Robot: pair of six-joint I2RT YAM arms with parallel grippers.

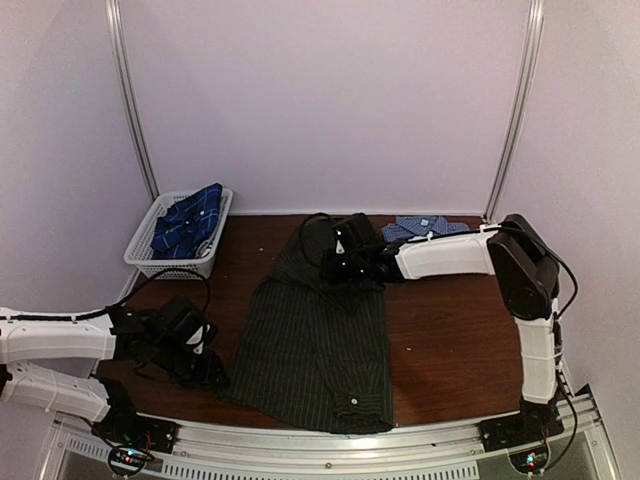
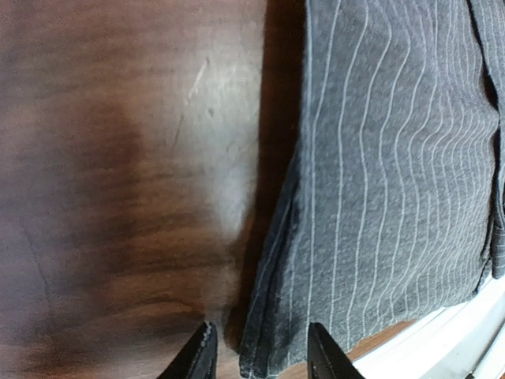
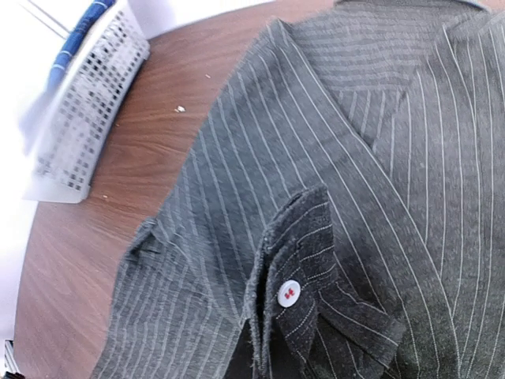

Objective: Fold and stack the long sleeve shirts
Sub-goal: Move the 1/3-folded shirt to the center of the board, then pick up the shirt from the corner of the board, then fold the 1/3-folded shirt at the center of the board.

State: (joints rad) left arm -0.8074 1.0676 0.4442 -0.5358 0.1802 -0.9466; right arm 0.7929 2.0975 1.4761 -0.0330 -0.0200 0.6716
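Next, my left gripper takes hold of the charcoal pinstriped shirt (image 1: 315,330) by its near hem corner to fold that side of the shirt inward over its body.
The charcoal pinstriped long sleeve shirt (image 1: 315,330) lies spread in the middle of the table. My left gripper (image 2: 264,359) is open low over its near left edge, and the folded hem (image 2: 272,316) lies between the two fingertips (image 2: 199,355). At the shirt's far end my right gripper (image 1: 345,258) is shut on a sleeve cuff (image 3: 296,268) with a white button, lifted a little off the cloth; its fingertips show at the bottom of the right wrist view. A navy plaid shirt (image 1: 190,222) sits in the basket. A blue-and-white check shirt (image 1: 425,228) lies at the back right.
The white mesh basket (image 1: 150,255) stands at the back left by the wall. Bare brown table (image 1: 450,340) shows right of the pinstriped shirt and between it and the basket. A white rail (image 1: 330,440) runs along the near edge.
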